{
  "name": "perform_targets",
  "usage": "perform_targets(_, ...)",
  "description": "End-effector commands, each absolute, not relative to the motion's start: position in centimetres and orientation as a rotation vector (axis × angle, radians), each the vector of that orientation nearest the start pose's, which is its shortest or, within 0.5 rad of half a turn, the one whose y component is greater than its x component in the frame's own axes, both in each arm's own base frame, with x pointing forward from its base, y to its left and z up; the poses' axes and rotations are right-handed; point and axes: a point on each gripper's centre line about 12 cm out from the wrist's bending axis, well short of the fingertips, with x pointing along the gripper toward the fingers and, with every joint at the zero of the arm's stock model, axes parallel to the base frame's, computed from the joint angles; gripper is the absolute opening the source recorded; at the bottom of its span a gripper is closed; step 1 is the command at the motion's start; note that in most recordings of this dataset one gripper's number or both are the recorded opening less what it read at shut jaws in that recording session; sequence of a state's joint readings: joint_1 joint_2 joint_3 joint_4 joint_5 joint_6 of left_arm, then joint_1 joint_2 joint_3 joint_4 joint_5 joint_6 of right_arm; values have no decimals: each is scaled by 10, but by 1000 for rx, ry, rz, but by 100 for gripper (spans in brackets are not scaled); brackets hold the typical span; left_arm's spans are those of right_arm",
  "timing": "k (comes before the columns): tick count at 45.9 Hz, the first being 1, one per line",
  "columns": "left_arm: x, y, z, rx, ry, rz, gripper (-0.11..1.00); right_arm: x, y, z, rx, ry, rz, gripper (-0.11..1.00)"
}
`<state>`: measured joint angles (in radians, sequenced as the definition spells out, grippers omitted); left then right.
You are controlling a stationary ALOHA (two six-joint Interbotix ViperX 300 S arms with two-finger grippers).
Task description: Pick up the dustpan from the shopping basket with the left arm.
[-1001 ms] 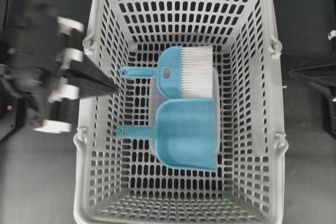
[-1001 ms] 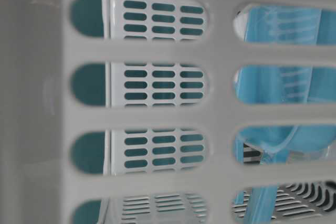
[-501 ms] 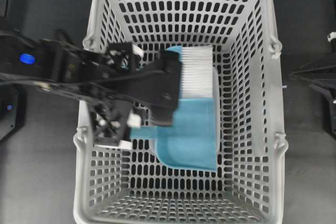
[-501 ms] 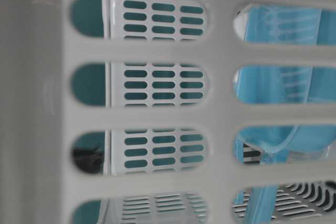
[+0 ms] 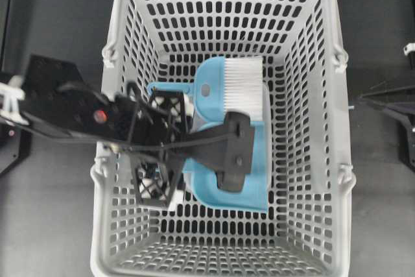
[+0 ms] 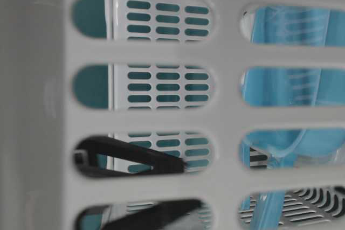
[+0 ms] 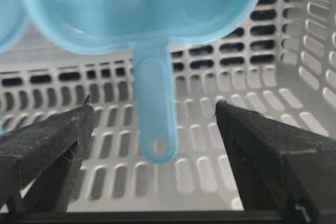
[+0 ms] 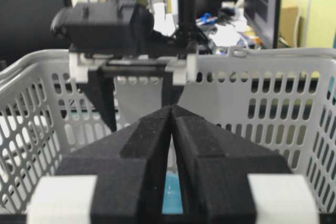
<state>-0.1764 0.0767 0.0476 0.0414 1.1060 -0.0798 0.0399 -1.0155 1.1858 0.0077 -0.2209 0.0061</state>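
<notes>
The dustpan's broad pan is wider than the gap between my fingers, so my left gripper will pick up the dustpan by its narrow handle (image 7: 155,103) next.
The light blue dustpan (image 5: 254,189) lies on a clear plastic container in the grey shopping basket (image 5: 337,134), its thin handle pointing left. My left arm (image 5: 97,118) reaches over the basket's left wall. The left gripper (image 7: 153,106) is open, and its black fingers (image 7: 63,135) stand either side of the dustpan's handle (image 7: 151,93) without touching it. The handle's hole end lies between the fingertips. Through the basket's slots the fingers (image 6: 135,157) show low inside. My right gripper (image 8: 171,107) is shut on nothing, outside the basket's right wall.
A blue hand brush with white bristles (image 5: 240,89) lies right behind the dustpan, touching it. The basket's perforated walls (image 8: 262,108) rise on all sides. The right arm (image 5: 389,105) rests at the right edge.
The left arm swung from outside the basket's left wall in over it and came down. Its jaws opened from shut and now straddle the dustpan's handle. Dustpan, brush and right arm stayed put.
</notes>
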Motion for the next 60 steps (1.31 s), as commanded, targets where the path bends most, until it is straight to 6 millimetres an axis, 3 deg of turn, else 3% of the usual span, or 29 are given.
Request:
perform_targets(1, 415, -72, 266, 76, 1241, -79, 90, 191, 8, 294, 18, -59, 41, 0)
perform_targets(20, 414, -72, 221, 69, 1315, -63, 90, 191, 10, 293, 18, -58, 50, 0)
perform_targets(30, 412, -70, 213, 40, 1306, -43, 88, 191, 11, 293, 18, -58, 55, 0)
perform_targets(34, 413, -71, 215, 38, 1299, -43, 78, 191, 11, 293, 20, -58, 55, 0)
perform_targets(38, 414, -72, 218, 43, 1291, -48, 55, 191, 11, 293, 18, -58, 55, 0)
perform_targets(42, 416, -72, 233, 40, 1255, -53, 29, 191, 11, 293, 20, -58, 55, 0)
perform_targets(60, 412, -54, 350, -9, 1075, -26, 30, 191, 11, 292, 20, -55, 55, 0)
